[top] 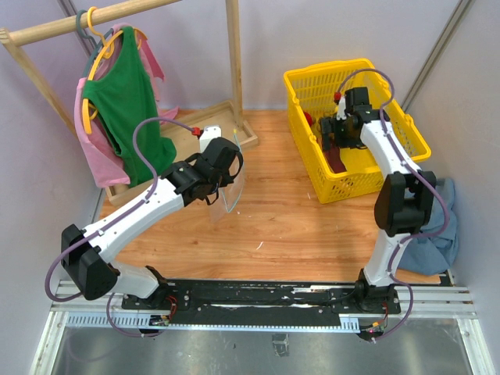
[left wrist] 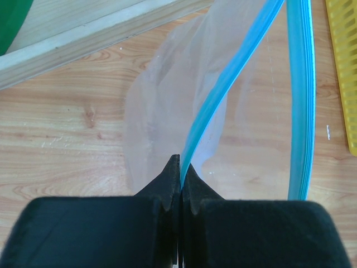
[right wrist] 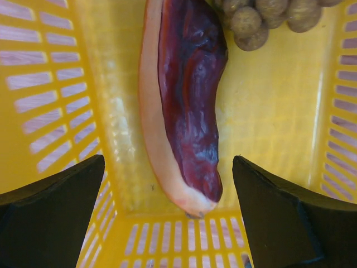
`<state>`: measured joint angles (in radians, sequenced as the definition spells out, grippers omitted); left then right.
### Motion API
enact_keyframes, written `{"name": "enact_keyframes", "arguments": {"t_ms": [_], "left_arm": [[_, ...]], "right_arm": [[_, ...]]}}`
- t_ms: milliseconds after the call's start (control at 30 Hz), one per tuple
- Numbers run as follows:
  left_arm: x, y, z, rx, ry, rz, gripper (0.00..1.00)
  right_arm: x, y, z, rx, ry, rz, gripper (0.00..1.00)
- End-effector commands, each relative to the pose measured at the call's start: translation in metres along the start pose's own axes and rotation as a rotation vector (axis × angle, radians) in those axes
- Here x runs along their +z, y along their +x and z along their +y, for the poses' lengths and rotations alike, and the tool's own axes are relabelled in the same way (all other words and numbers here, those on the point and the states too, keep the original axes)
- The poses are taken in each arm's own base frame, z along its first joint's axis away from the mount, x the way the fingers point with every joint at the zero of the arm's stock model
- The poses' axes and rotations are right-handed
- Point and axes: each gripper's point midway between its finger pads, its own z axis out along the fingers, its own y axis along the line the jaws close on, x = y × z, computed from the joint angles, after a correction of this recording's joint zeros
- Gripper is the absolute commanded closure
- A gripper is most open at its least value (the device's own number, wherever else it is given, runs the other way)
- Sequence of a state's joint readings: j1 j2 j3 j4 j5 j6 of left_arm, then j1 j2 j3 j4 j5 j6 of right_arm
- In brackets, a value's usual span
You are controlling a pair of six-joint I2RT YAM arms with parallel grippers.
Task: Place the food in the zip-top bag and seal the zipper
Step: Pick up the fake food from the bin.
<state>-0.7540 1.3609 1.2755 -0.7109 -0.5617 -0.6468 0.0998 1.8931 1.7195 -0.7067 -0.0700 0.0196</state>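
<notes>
The right gripper will next grab the dark red elongated piece (right wrist: 189, 95) across its width, near its narrow end (right wrist: 189, 166), to put it endwise into the zip-top bag.
My left gripper (top: 226, 168) is shut on the blue-teal zipper (left wrist: 223, 89) of the clear zip-top bag (top: 226, 195) and holds it up over the table, its mouth hanging open in the left wrist view (left wrist: 167, 106). My right gripper (top: 337, 134) is open inside the yellow basket (top: 406, 129). In the right wrist view a dark red elongated piece (right wrist: 189, 95) with a pale edge lies on the basket floor between my open fingers (right wrist: 279, 212), not touched. A bunch of small round tan-brown fruits (right wrist: 268, 17) lies beyond it. The small red, yellow and orange fruits are hidden.
A wooden clothes rack (top: 226, 47) with a green garment (top: 125, 101) and a pink one stands at the back left, its base frame (top: 242, 137) just behind the bag. A blue-grey cloth (top: 437, 234) lies at the table's right edge.
</notes>
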Motion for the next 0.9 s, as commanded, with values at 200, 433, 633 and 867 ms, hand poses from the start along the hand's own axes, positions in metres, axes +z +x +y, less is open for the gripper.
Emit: {"name": "enact_keyframes", "arguments": {"t_ms": [200,433,633,867], "left_arm": [[0.004,-0.008,-0.008,0.013,0.021,-0.018,1.00],[0.006,-0.006,-0.009,0.022,0.024,-0.008,1.00],[0.005,-0.005,-0.008,0.026,0.023,-0.005,1.00],[0.002,-0.008,-0.005,0.021,0.017,-0.014,1.00]], "right_arm": [[0.079,0.027,-0.010,-0.044,0.003,0.143,0.02],[0.118,0.051,-0.009,-0.045,-0.012,0.224,0.01],[0.130,0.072,-0.015,-0.055,0.019,0.290,0.13],[0.088,0.033,-0.003,-0.039,-0.037,0.153,0.37]]}}
